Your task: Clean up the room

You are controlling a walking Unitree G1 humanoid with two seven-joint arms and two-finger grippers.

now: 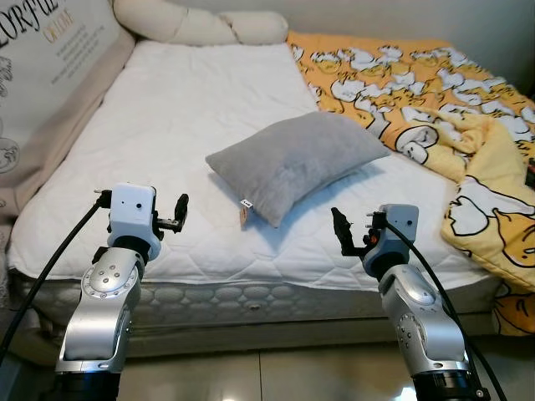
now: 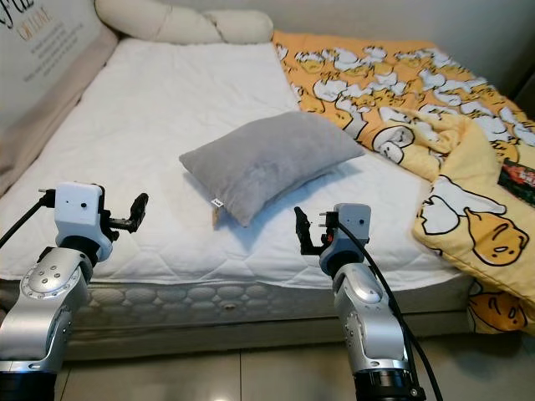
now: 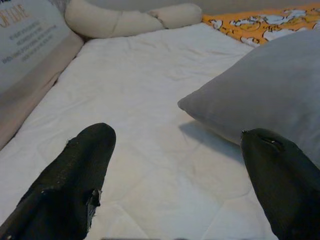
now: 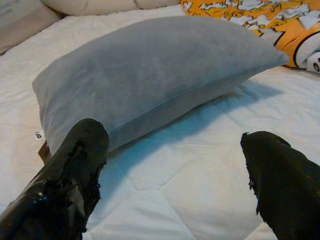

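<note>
Next, my right gripper pinches the pillow by its long seamed edge (image 1: 334, 180), since the pillow's middle (image 1: 297, 154) bulges too thick for the fingers.
A grey pillow (image 1: 297, 159) lies flat near the middle of the white mattress (image 1: 175, 117), its small white tag (image 1: 246, 203) facing the bed's front edge. My left gripper (image 1: 177, 214) hovers over the front edge of the mattress, left of the pillow. It is open with nothing between its fingers (image 3: 85, 165), and the pillow's corner (image 3: 260, 85) lies just ahead of it. My right gripper (image 1: 343, 232) is held over the front edge just below the pillow's right half. It is open too and points at the pillow's long side (image 4: 150, 75).
A crumpled yellow blanket with cartoon egg prints (image 1: 435, 92) covers the bed's right side and hangs over the front corner. A long cream bolster (image 1: 201, 25) lies at the far end, and a printed cushion (image 1: 42, 58) leans along the left. A dark item (image 2: 518, 180) rests on the blanket. Tiled floor (image 1: 276, 376) runs below.
</note>
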